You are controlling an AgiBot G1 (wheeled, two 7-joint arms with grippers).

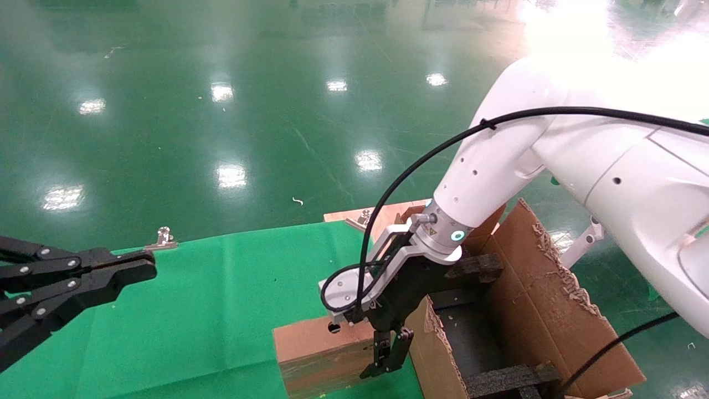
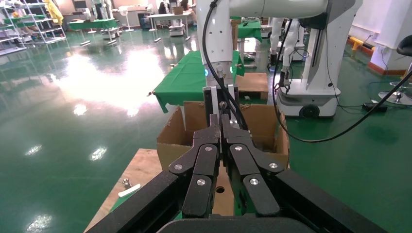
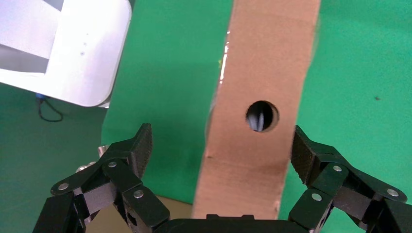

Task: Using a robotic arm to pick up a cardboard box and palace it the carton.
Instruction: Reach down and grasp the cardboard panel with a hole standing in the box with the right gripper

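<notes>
Next, my right gripper grabs the cardboard box's broad sides [image 1: 325, 372] beside the round hole. Then my right gripper places the box in the carton.
The white robotic arm [image 1: 498, 160] reaches down over the green cloth. My right gripper [image 1: 383, 354] is open and straddles the cardboard box [image 1: 310, 354], which stands on edge beside the carton [image 1: 554, 310]. In the right wrist view the gripper [image 3: 222, 145] has one finger close to the box's [image 3: 262, 73] narrow face with its round hole, the other apart from it. The carton holds black foam inserts [image 1: 498, 379]. My left gripper [image 1: 147, 266] is shut and empty at the far left; it shows in its own view [image 2: 221, 121] facing the carton [image 2: 172, 145].
A green cloth [image 1: 210, 310] covers the table. A wooden board [image 1: 388, 213] lies behind the carton, and a metal clip [image 1: 162, 239] sits on the cloth's far edge. Glossy green floor lies beyond. Another white robot base [image 2: 316, 87] stands behind the carton.
</notes>
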